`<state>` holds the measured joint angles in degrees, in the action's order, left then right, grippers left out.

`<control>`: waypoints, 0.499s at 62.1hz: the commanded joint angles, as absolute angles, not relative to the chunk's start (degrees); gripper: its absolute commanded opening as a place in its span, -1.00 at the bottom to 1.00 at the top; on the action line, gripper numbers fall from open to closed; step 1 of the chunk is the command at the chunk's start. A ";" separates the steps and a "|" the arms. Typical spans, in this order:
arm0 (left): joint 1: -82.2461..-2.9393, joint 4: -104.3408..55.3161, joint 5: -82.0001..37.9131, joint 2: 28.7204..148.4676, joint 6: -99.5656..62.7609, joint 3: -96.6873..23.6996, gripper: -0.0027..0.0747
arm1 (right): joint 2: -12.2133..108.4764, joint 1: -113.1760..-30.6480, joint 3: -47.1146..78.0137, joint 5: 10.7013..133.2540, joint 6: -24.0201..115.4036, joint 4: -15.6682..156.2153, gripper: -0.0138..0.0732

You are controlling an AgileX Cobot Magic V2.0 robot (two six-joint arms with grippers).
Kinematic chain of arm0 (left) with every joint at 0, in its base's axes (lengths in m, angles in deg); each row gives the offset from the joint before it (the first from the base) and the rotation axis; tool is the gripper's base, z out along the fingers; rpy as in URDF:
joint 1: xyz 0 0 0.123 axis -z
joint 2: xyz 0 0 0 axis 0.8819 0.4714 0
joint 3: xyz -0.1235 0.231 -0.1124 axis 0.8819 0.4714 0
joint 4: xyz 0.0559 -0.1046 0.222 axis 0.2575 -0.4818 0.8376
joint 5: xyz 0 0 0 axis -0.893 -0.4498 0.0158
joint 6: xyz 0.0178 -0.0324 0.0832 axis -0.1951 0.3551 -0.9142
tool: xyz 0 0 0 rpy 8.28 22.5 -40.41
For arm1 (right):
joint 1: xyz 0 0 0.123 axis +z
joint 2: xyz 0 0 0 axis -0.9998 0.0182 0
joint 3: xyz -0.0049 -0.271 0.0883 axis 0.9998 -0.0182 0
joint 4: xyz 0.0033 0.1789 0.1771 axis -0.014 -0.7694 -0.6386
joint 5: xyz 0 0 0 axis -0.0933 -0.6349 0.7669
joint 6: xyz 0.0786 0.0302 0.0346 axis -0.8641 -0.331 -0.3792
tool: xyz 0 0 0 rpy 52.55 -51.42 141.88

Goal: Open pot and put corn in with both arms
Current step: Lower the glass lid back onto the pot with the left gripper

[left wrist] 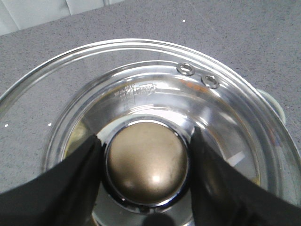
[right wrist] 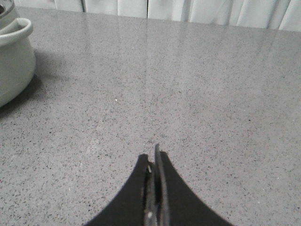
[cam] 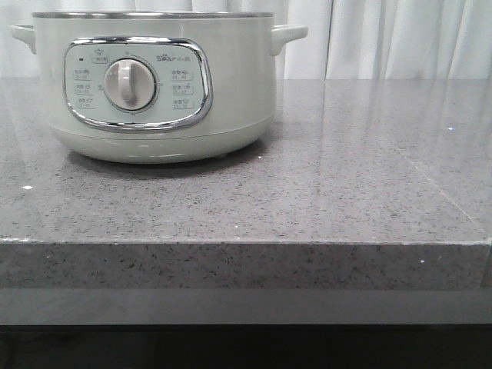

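Note:
I should still keep the glass lid in my left gripper: the pot's steel rim (cam: 154, 14) is bare below it in the front view. I should lower the lid about 6 cm onto the pot first, then let go of it.
The pale grey-green pot (cam: 154, 84) stands at the back left of the counter, its dial facing me; its bare steel rim shows just inside the top of the frame. In the left wrist view its glass lid (left wrist: 141, 61) fills the picture. My left gripper (left wrist: 146, 141) has one black finger pressed against each side of the lid's bronze knob (left wrist: 148, 165). A pale pot handle (left wrist: 277, 106) shows past the lid's rim. My right gripper (right wrist: 154, 155) is shut and empty, low over bare counter to the right of the pot (right wrist: 14, 56). The corn is out of view. Neither gripper shows in the front view.
The grey speckled stone counter (cam: 346, 177) stretches right of the pot, with its front edge (cam: 246, 242) near me. White curtains (cam: 384, 38) hang behind it.

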<state>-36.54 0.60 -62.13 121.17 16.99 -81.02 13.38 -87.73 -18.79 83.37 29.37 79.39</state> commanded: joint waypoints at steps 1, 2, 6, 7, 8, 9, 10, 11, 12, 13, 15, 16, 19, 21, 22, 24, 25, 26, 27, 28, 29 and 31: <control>-36.43 -0.32 -58.58 122.25 16.86 -88.06 -0.47 | 13.37 -88.19 -17.41 77.41 29.79 79.40 -0.83; -36.43 -0.43 -58.92 123.14 16.86 -88.68 -0.47 | 13.37 -88.19 -17.41 77.22 29.79 79.40 -0.83; -36.43 -1.24 -59.69 125.21 16.86 -90.96 -0.47 | 13.37 -88.19 -17.41 76.74 29.79 79.40 -0.83; -36.43 -1.50 -59.81 125.87 16.86 -91.36 -0.47 | 13.37 -88.19 -17.41 76.58 29.79 79.40 -0.83; -36.43 -1.85 -59.92 126.29 16.86 -91.73 -0.47 | 13.37 -88.19 -17.41 76.52 29.79 79.40 -0.83; -36.43 -2.14 -60.22 126.68 16.86 -92.09 -0.47 | 13.37 -88.19 -17.41 76.52 29.79 79.40 -0.83; -36.43 -2.50 -60.42 127.26 16.82 -92.56 -0.47 | 13.37 -88.19 -17.41 76.46 29.79 79.40 -0.83; -36.43 -2.78 -60.54 127.59 16.73 -92.83 -0.47 | 13.37 -88.19 -17.41 76.40 29.79 79.40 -0.83; -36.43 -3.21 -60.83 128.08 16.61 -93.09 -0.47 | 13.37 -88.19 -17.41 76.40 29.79 79.40 -0.83; -36.43 -3.45 -60.81 128.33 16.60 -93.21 -0.47 | 13.37 -88.19 -17.41 76.40 29.79 79.40 -0.83; -36.43 -3.86 -60.69 128.74 16.35 -93.21 -0.47 | 13.37 -88.19 -17.41 76.40 29.79 79.40 -0.83; -36.43 -3.97 -60.60 128.86 16.35 -93.21 -0.47 | 13.37 -88.19 -17.41 76.40 29.79 79.40 -0.83; -36.43 -4.13 -60.29 129.23 16.26 -93.21 -0.47 | 13.37 -88.19 -17.41 76.40 29.79 79.40 -0.83; -36.43 -4.13 -60.15 129.38 16.26 -93.21 -0.47 | 13.37 -88.19 -17.41 76.40 29.79 79.40 -0.83; -36.43 -4.24 -59.98 129.49 16.26 -93.21 -0.47 | 13.37 -88.19 -17.41 76.40 29.79 79.40 -0.83; -36.43 -4.24 -59.82 129.50 16.26 -93.21 -0.47 | 13.37 -88.19 -17.41 76.40 29.79 79.40 -0.83; -36.43 -4.24 -59.61 129.50 16.26 -93.21 -0.47 | 13.37 -88.19 -17.41 76.34 29.79 79.40 -0.83; -36.43 -4.24 -59.59 129.50 16.26 -93.21 -0.47 | 13.37 -88.19 -17.41 76.34 29.79 79.40 -0.83; -36.43 -4.24 -59.47 129.50 16.26 -93.21 -0.47 | 13.37 -88.19 -17.41 76.27 29.79 79.40 -0.83; -36.43 -4.38 -59.48 129.50 16.26 -93.21 -0.47 | 13.37 -88.19 -17.41 76.27 29.79 79.40 -0.83; -36.43 -4.39 -59.48 129.50 16.26 -93.21 -0.47 | 13.37 -88.19 -17.41 76.21 29.79 79.40 -0.83; -36.43 -4.66 -59.48 129.50 16.26 -93.21 -0.47 | 13.37 -88.19 -17.41 76.15 29.79 79.40 -0.83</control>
